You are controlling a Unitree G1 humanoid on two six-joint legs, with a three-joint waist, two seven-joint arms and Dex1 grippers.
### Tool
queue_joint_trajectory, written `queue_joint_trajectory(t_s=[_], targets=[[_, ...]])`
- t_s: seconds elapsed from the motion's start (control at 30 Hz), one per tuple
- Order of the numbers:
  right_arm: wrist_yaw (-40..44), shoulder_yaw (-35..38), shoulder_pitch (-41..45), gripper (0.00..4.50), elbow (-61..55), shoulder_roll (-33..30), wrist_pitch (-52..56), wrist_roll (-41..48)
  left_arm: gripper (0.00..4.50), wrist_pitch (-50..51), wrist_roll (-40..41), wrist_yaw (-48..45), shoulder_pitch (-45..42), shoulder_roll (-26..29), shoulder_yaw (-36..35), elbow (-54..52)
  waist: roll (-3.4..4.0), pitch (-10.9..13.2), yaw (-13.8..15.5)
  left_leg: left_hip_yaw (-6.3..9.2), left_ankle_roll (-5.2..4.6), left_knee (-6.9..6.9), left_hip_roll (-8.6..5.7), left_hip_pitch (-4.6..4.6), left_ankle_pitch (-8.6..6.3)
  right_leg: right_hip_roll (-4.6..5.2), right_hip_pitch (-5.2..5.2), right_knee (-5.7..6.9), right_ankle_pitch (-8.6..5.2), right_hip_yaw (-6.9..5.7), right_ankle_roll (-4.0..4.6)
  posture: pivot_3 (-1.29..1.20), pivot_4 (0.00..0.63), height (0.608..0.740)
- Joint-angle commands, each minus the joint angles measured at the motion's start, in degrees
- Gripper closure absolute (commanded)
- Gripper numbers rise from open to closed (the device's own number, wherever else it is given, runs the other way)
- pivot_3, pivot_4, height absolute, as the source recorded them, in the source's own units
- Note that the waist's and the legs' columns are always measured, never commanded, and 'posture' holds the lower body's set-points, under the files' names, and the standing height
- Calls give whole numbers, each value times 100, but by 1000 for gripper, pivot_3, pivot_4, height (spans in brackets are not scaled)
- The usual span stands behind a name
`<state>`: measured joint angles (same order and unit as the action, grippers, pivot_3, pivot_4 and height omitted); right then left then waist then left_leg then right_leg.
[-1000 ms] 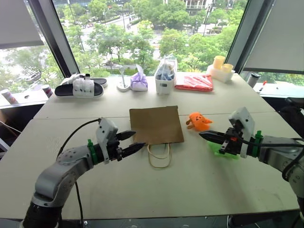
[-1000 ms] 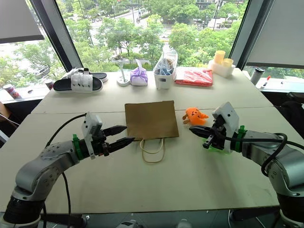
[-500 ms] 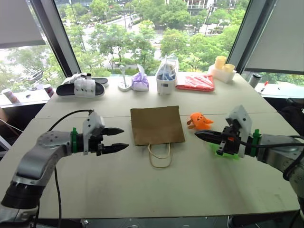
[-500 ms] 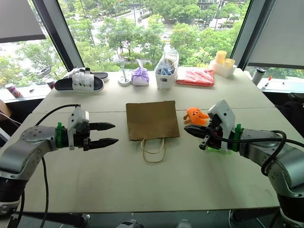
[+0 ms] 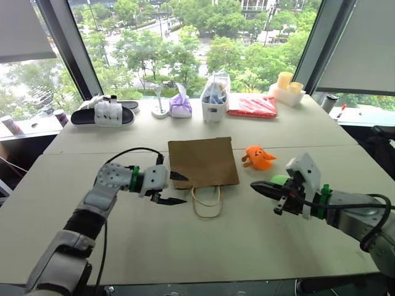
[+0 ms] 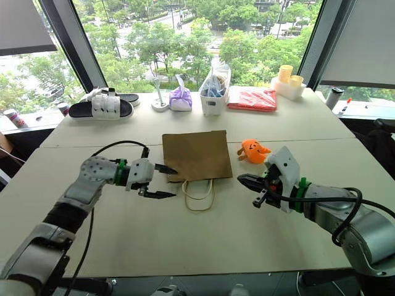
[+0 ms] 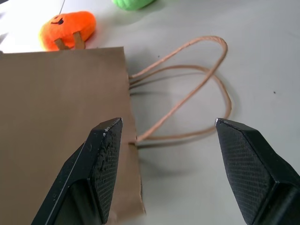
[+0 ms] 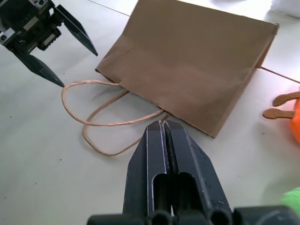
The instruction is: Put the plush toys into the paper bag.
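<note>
The fingers of my left gripper stop at the bag's edge (image 5: 207,186), short of the handle, so a move of about 4 cm toward the handle and about 1 cm down should come next before it closes on the string handle (image 5: 196,211).
The brown paper bag (image 5: 203,161) lies flat mid-table, its string handles (image 5: 207,203) looping toward me. My left gripper (image 5: 185,189) is open at the bag's near left corner, one finger over the bag's edge and the other by the handles; the left wrist view shows its fingers (image 7: 105,154) straddling that corner. The orange plush toy (image 5: 259,158) rests just right of the bag. A green plush toy (image 5: 279,180) peeks out behind my right gripper (image 5: 253,185), which is shut with nothing in it and points at the handles from the right.
Along the far edge by the window stand black slippers (image 5: 102,115), a purple tied pouch (image 5: 180,106), a white container (image 5: 214,102), a red packet (image 5: 252,106) and yellow cups (image 5: 285,82). Bare tabletop lies in front of the handles.
My left gripper swung in to the bag's near left corner and rolled, so its fingers now are level, one farther from me than the other. The right gripper dropped slightly and stayed shut.
</note>
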<state>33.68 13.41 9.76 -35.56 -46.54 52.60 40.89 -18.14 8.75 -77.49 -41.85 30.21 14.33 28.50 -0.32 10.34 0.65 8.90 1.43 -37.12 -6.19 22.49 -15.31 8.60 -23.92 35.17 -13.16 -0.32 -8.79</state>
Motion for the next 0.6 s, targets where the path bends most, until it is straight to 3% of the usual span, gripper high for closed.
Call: queue_joint_trajectory(t_s=[0.03,0.17,0.2,0.27,0.4,0.43,0.6], targets=[[-189,411,-209,4500,-421,-11,48,110,1297,-359,-125,-133,-368,-245,47,607,-1,0,8,0,0,0,0,-1,0,0,0,2,0,0,0,0,150,740],[-393,621,-431,4500,-623,26,120,203,1297,-774,-321,-161,-699,-542,68,1331,-5,2,4,-16,-1,-4,-2,0,0,1,1,2,1,0,-2,0,150,740],[-460,644,-509,4500,-694,47,131,197,1532,-869,-336,-191,-770,-619,55,1494,-5,3,1,-21,-1,-5,-2,0,0,1,2,2,1,0,-3,0,150,740],[-620,780,-715,4500,-878,110,185,221,2149,-1005,-348,-149,-961,-825,-2,1827,-5,3,10,-24,-1,-4,0,-2,0,0,3,3,2,0,-3,0,150,740],[-884,972,-955,4500,-1139,224,263,357,4184,-978,-187,-357,-1161,-989,-142,2076,-8,4,10,-25,-3,-8,-1,-2,0,2,5,3,3,0,-5,0,150,740],[-947,982,-999,4500,-1197,248,280,387,4453,-887,-112,-465,-1202,-1005,-184,2074,-8,4,1,-25,-3,-8,-1,-2,-1,2,6,3,3,0,-6,0,150,740],[-1215,764,-1038,4500,-1399,389,350,519,4453,31,284,-446,-1456,-1170,-531,1896,-9,4,-3,-25,-4,-9,0,-4,0,0,5,7,3,0,-6,0,150,740]])
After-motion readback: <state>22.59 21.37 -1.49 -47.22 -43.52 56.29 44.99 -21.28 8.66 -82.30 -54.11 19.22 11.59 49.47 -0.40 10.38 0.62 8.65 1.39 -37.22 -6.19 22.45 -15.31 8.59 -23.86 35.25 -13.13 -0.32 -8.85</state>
